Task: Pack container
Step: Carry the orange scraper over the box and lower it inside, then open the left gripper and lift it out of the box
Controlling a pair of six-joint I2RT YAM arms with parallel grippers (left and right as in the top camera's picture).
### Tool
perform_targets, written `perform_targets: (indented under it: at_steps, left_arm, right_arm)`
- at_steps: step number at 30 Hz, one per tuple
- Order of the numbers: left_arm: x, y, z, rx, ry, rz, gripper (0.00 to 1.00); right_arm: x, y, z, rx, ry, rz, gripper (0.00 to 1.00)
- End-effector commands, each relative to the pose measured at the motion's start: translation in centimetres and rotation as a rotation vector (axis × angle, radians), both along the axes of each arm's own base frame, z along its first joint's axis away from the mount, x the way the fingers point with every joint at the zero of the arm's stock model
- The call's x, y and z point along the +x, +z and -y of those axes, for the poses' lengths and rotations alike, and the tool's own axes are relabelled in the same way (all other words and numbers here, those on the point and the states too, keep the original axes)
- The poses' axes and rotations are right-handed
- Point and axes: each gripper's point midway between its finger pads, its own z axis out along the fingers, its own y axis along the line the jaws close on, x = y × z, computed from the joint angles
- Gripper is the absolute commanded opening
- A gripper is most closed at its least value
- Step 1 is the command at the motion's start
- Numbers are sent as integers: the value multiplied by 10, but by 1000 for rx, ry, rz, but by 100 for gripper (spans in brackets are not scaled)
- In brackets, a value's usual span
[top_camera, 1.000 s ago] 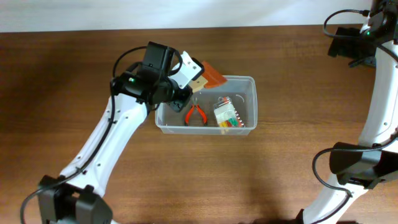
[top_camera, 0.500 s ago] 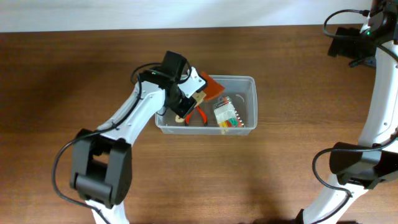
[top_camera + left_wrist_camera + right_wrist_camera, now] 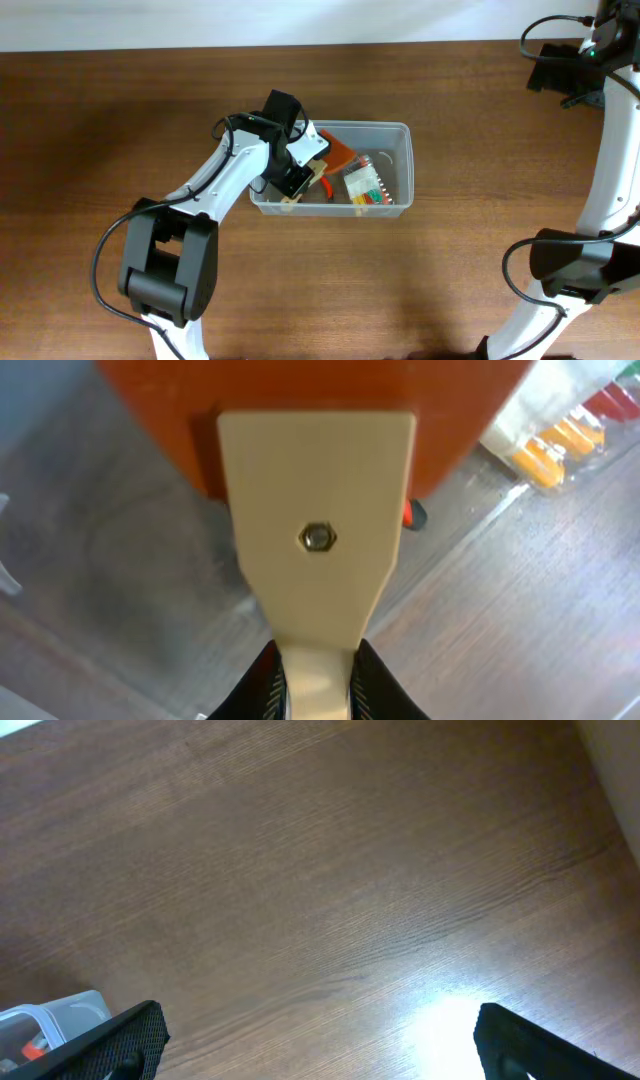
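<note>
My left gripper should open now, because the scraper's orange blade is inside the container's sides and the scraper would come to rest in the container.
The clear plastic container (image 3: 408, 160) stands at the table's middle. It holds red-handled pliers (image 3: 322, 185) and a small clear packet of coloured pieces (image 3: 364, 184). My left gripper (image 3: 298, 172) is over the container's left end, shut on the cream handle of a scraper (image 3: 316, 550). The scraper's orange blade (image 3: 338, 152) reaches into the container over the pliers. In the left wrist view the jaws (image 3: 316, 685) clamp the handle; the packet (image 3: 570, 420) is at the upper right. My right gripper (image 3: 320, 1040) is open and empty at the far right back. A corner of the container (image 3: 60, 1012) shows at its view's lower left.
The right arm (image 3: 600, 120) stands along the table's right edge. Bare brown wood lies all around the container.
My left gripper has moved down and a little to the front from the container's back left corner into its left end, carrying the scraper. The right arm has not moved.
</note>
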Motion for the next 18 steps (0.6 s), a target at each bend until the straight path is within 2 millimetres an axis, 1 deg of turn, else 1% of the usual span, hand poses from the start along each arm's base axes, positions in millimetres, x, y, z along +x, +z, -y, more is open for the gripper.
perform_targets:
  at_steps: [1,3,6,7,9,11,12,13,16,18]
  left_arm:
    - [2,2,2,-4,-18,6,2]
    - [2,2,2,-4,-17,7,2]
    - [4,2,3,-7,-18,14,13]
    - [5,2,3,-9,-17,19,18]
    - [7,3,4,-12,-17,26,44]
    - [8,4,4,-14,-17,31,77]
    - [9,5,5,-15,-13,32,87]
    - [11,8,6,-20,-2,37,100]
    - [20,22,10,-36,10,62,99]
    - [30,41,13,-49,18,93,99]
  right_arm:
    - [-2,8,-2,-6,1,20,99]
    - [-2,8,-2,-6,1,20,99]
    - [-2,8,-2,-6,1,20,99]
    - [-2,8,-2,-6,1,20,99]
    - [-2,8,-2,-6,1,20,99]
    - [-2,8,-2,-6,1,20,99]
    - [-2,8,-2,-6,1,20,99]
    - [-2,8,-2,-6,1,20,99]
    - [-2,8,-2,-6,1,20,99]
    - [-2,8,-2,-6,1,21,99]
